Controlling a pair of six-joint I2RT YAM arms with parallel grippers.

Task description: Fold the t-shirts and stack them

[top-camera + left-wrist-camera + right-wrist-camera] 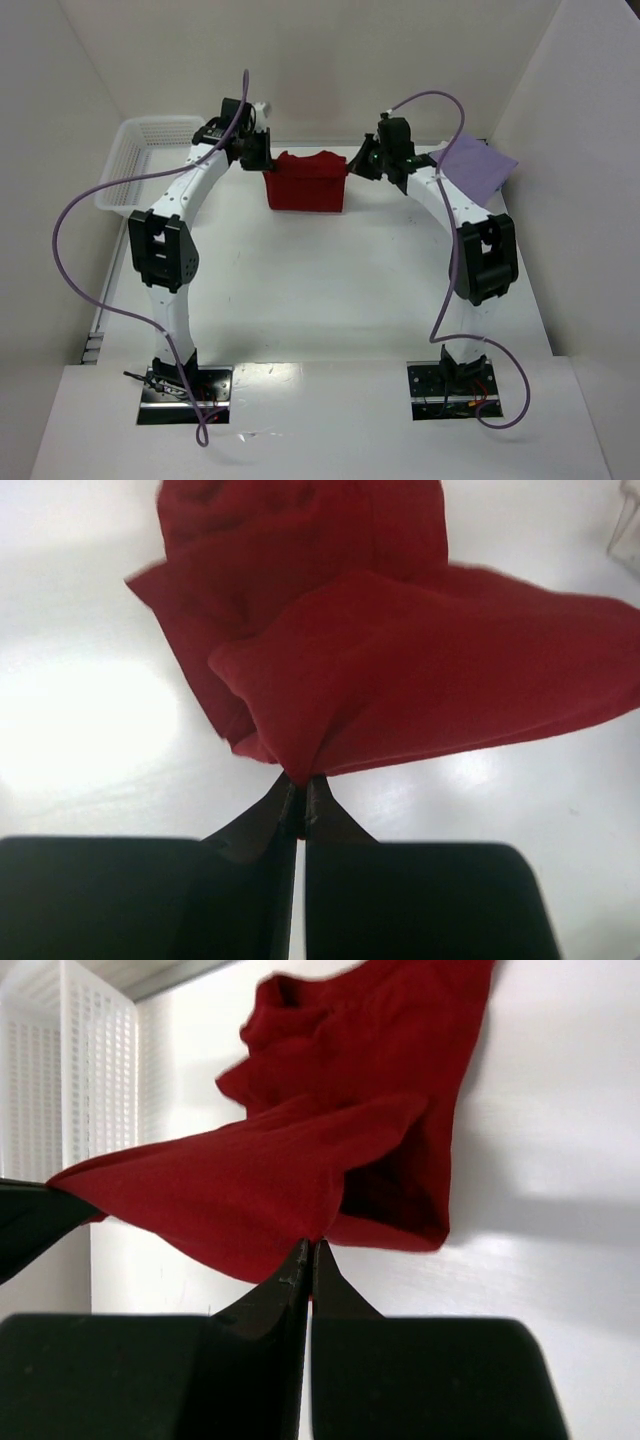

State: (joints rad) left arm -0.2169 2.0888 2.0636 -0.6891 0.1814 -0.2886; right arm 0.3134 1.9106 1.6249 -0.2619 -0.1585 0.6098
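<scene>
The left gripper should go on holding the shirt's corner and first lower it about 6 cm and move it about 2 cm to the right before letting go, because the shirt's held edge hangs stretched above the table and the corner would drop in a crumple if the gripper opened now.
A dark red t-shirt hangs stretched between my two grippers at the far middle of the table, its lower part resting on the surface. My left gripper is shut on the shirt's left corner; in the left wrist view the red t-shirt bunches into the closed tips of that gripper. My right gripper is shut on the right corner, and the red t-shirt drapes from its gripper. A lavender t-shirt lies folded flat at the far right.
A white mesh basket stands at the far left, and this basket also shows in the right wrist view. White walls enclose the table on three sides. Purple cables loop off both arms.
</scene>
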